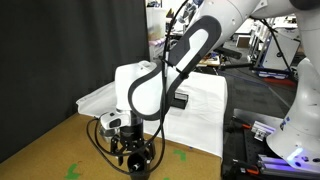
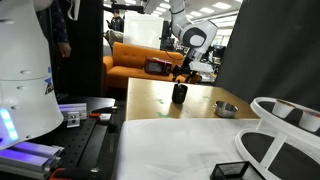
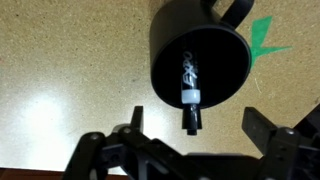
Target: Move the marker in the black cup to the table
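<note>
My fingers are on both sides of the marker's black end (image 3: pixel 191 119), which sticks out over the cup's rim. My gripper would hold the marker's end if it closed now, so it needs to close on it.
The black cup (image 3: pixel 200 55) stands upright on the tan table (image 3: pixel 60 70), seen from above, with its handle toward the top of the wrist view. A marker (image 3: pixel 190 100) with a dark body and a black end stands in it, and the black end sticks out over the rim. My gripper (image 3: pixel 195 125) is open right above the cup. Its two fingers are on either side of the marker's black end and do not touch it. In both exterior views the gripper (image 1: pixel 135 152) (image 2: pixel 183 74) hangs over the cup (image 2: pixel 179 94).
A white cloth (image 1: pixel 200 110) covers part of the table (image 2: pixel 155 100). A small metal bowl (image 2: pixel 225 109) sits near the cup. A small black square box (image 2: pixel 285 120) stands on the cloth. Green marks (image 3: pixel 262 35) are on the board beside the cup.
</note>
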